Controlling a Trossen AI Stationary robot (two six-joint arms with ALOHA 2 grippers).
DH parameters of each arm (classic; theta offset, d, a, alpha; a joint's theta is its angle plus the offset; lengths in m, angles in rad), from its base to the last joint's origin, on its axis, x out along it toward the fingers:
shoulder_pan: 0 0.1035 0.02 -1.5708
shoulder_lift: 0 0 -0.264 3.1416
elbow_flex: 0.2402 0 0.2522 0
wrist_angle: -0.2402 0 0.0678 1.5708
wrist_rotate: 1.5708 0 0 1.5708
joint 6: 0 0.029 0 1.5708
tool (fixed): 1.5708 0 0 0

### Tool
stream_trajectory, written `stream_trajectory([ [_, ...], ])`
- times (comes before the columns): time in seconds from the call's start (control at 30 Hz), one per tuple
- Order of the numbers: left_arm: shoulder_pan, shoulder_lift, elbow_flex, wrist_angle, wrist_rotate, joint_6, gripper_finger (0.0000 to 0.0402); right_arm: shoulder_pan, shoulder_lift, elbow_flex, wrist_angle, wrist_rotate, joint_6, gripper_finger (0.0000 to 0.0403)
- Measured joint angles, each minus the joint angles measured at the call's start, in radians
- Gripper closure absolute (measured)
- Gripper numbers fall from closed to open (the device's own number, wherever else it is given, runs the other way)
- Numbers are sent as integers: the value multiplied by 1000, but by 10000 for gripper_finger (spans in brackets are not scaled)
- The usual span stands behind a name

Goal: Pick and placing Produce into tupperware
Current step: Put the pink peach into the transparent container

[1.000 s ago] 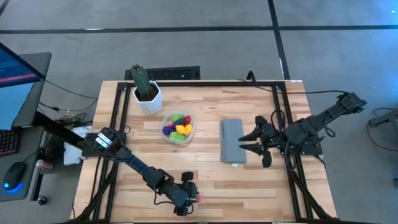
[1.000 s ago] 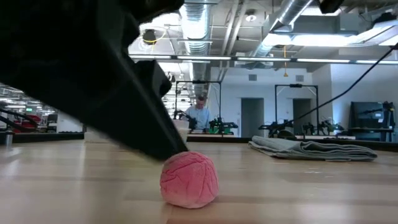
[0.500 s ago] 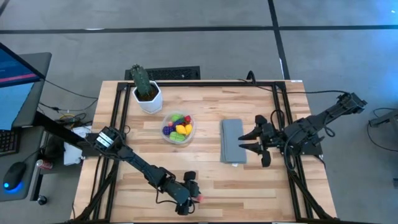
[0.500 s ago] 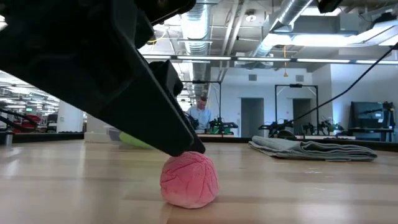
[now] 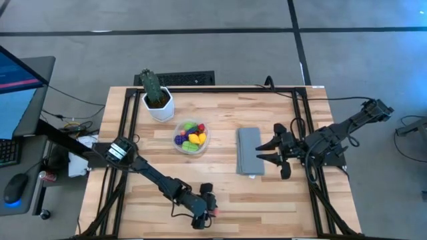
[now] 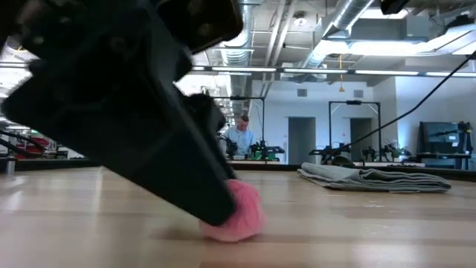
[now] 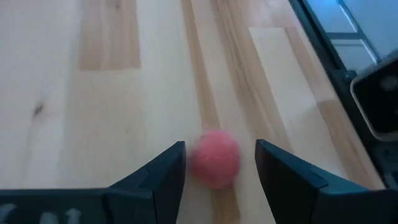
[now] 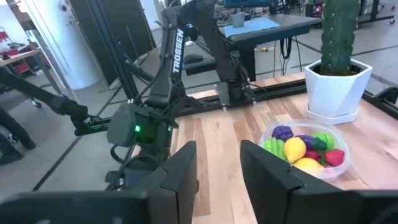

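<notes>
My left gripper is to grab the pink ball next by its round middle [image 5: 215, 213], so that it can add the ball to the produce in the tupperware [image 5: 191, 136].
A small pink ball of produce [image 7: 214, 158] lies on the wood near the table's front edge [image 5: 214, 212]. My left gripper [image 7: 219, 149] is low over it, open, with one finger on each side. In the low view one finger [image 6: 201, 201] stands in front of the ball [image 6: 247, 214] and hides its left part. The clear round tupperware [image 5: 191, 136], with several coloured pieces in it, stands in the middle of the table's far half. My right gripper [image 5: 261, 152] waits in the air over the right edge of the grey cloth [image 5: 249, 151], open and holding nothing. My left gripper has the pink ball [image 7: 214, 158] between its open fingers, slanting down from the table's left. The ball rests on the table and sits close to one finger [image 7: 177, 158]. Whether that finger touches it, I cannot tell.
A cactus in a white pot [image 5: 158, 99] stands at the far left, next to the tupperware [image 8: 305, 149]. The folded grey cloth [image 6: 372, 179] lies flat right of centre. Black rails [image 5: 127, 127] run along the table's sides. Bare wood lies between the ball and the tupperware.
My left gripper has sunk from just above the pink ball to around it; one finger, which was at the ball's top, now stands in front of its left part. The ball has shifted a little toward the table's right.
</notes>
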Motion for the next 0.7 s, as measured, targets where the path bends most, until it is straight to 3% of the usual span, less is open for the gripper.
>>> stream_trajectory([
  [0.57, 11, 17, 31, -30, -4, 22, 219, 0, 0, 1, 0, 0, 8, 266],
  [0.7, 11, 16, 31, -38, -4, 23, 235, 0, 0, 1, -1, -1, 8, 266],
])
